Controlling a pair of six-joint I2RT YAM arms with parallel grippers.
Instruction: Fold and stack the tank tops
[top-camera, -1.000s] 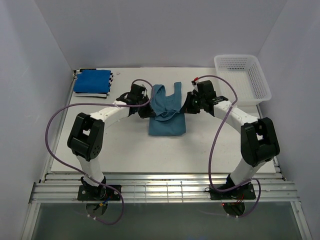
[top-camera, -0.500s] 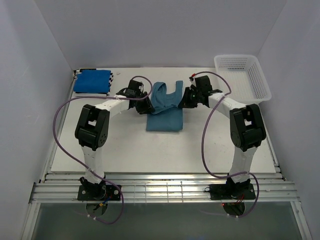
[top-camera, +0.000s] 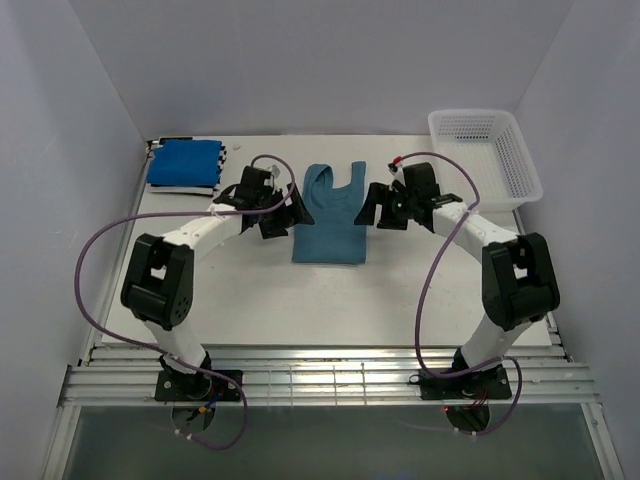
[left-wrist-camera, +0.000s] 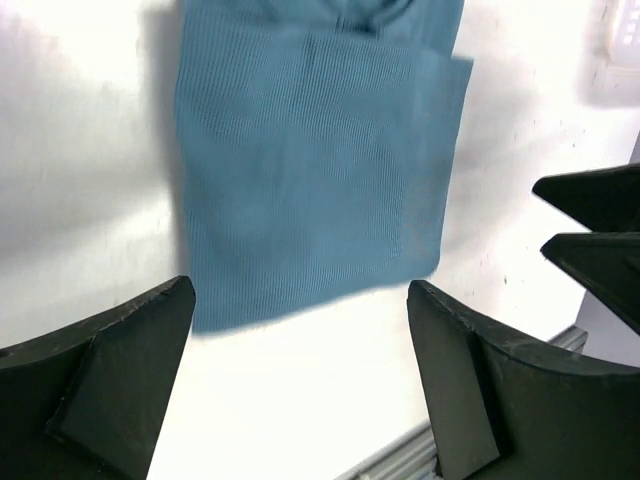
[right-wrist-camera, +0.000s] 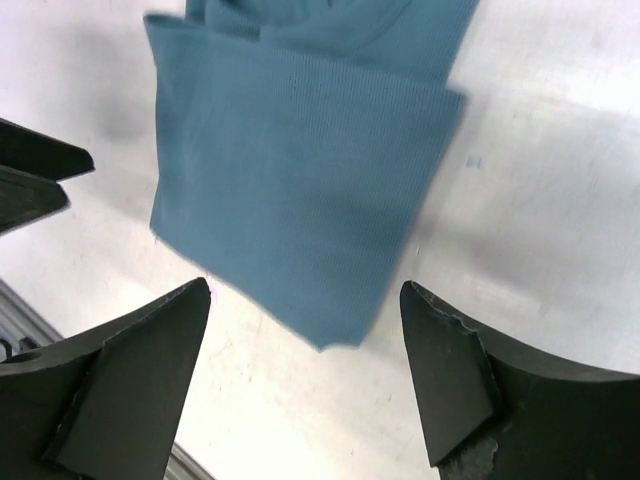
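I next need to grab the teal tank top's near corner beside my left gripper, opposite the straps, with that gripper, to fold the tank top's body over the straps.
The muted teal tank top (top-camera: 330, 216) lies folded flat at the table's middle, its straps toward the far side. My left gripper (top-camera: 276, 218) hovers just left of it, open and holding nothing. On the other side my right gripper (top-camera: 373, 210) is open too, also apart from the cloth. The left wrist view shows the teal top (left-wrist-camera: 310, 170) beyond the open left gripper (left-wrist-camera: 300, 385). In the right wrist view the same top (right-wrist-camera: 300, 170) lies ahead of the open right gripper (right-wrist-camera: 305, 375). The royal blue tank top (top-camera: 184, 160) rests folded on the striped tank top (top-camera: 186, 188) at the far left corner.
A white mesh basket (top-camera: 521, 172) stands at the far right corner. The white table (top-camera: 330, 300) ends in a slatted metal rail near the arm bases. Purple cables loop off both arms.
Both grippers have opened and let go of the teal top, then drawn back to either side. The raised fold has dropped and the top now lies flat.
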